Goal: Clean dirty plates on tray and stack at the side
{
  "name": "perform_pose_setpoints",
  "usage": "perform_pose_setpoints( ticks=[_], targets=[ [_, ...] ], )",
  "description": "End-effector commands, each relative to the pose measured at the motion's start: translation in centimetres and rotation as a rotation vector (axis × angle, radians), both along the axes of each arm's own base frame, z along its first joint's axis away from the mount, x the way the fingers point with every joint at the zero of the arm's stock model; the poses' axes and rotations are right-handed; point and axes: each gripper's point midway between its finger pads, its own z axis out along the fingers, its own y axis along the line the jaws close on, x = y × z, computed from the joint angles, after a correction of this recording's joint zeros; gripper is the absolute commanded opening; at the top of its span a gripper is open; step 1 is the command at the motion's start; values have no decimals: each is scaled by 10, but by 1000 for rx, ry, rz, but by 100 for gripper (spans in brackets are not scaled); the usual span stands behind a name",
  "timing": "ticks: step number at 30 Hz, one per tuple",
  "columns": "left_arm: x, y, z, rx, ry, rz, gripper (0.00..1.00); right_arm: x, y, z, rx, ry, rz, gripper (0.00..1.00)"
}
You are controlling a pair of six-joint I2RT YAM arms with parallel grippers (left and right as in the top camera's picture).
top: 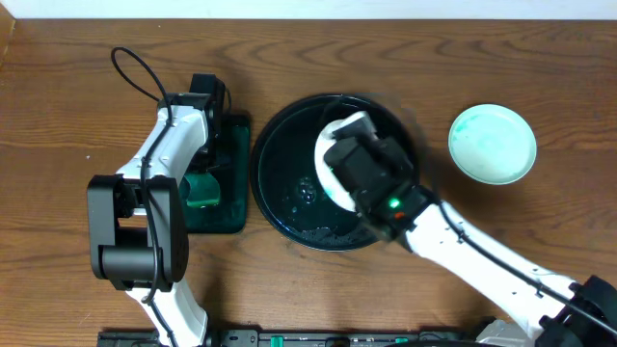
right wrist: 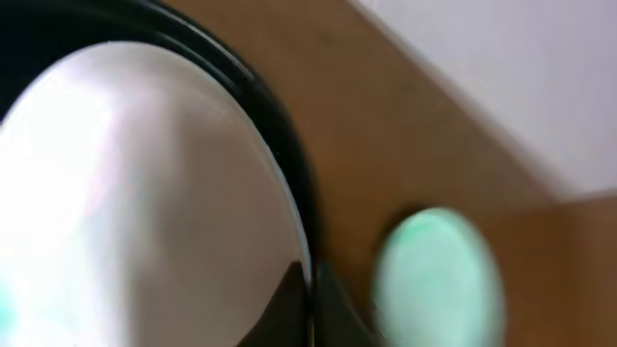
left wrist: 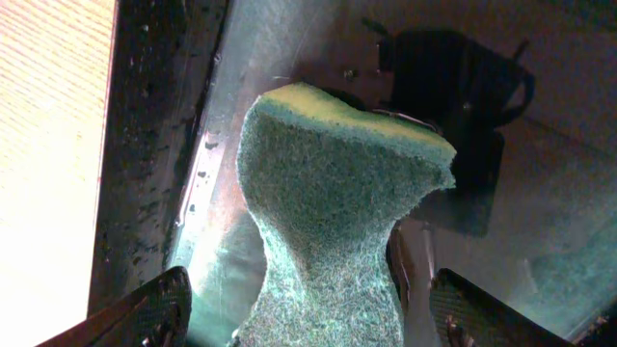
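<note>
My left gripper should next grab the green sponge (left wrist: 337, 202) across its narrowed middle (left wrist: 327, 258). The sponge's flared yellow-edged end then stays free to clean the plate.
My right gripper (top: 335, 154) is shut on the rim of a white plate (top: 348, 125) and holds it tilted over the black tray (top: 265, 159). In the right wrist view the fingers (right wrist: 308, 294) pinch the plate's edge (right wrist: 145, 212), with the tray rim (right wrist: 275, 116) behind it. A second plate (top: 492, 143) with a teal tint lies on the bare wood at the right; it also shows in the right wrist view (right wrist: 439, 280). No third plate is in view. My left gripper (left wrist: 323, 308) is open around a green sponge (left wrist: 337, 202), its fingers clear of it.
The sponge (top: 201, 189) sits in a small dark-green rectangular tray (top: 237, 169) just left of the black tray. Wet teal smears lie on the black tray's floor (top: 304, 198). Bare wood-grain table (top: 501, 58) spreads to the right and back.
</note>
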Motion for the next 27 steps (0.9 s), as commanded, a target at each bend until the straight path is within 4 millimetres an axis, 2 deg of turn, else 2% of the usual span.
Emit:
perform_pose_setpoints(
  ticks=[1, 5, 9, 20, 24, 27],
  targets=[
    [-3, 3, -2, 5, 8, 13, 79, 5, 1, -17, 396, 89, -184, 1],
    [-3, 3, -2, 5, 8, 13, 79, 12, -13, -30, 483, 145, -256, 1],
    [-3, 3, -2, 5, 8, 13, 79, 15, -19, -33, 513, 174, -266, 1],
    [0, 2, -2, 4, -6, 13, 79, 12, -22, -38, 485, 196, -262, 1],
    [0, 0, -2, -10, -5, 13, 79, 10, -25, -54, 458, 238, -278, 1],
    [-1, -16, -6, -105, 1, 12, 79, 10, -28, -78, 433, 292, -300, 1]
  ],
)
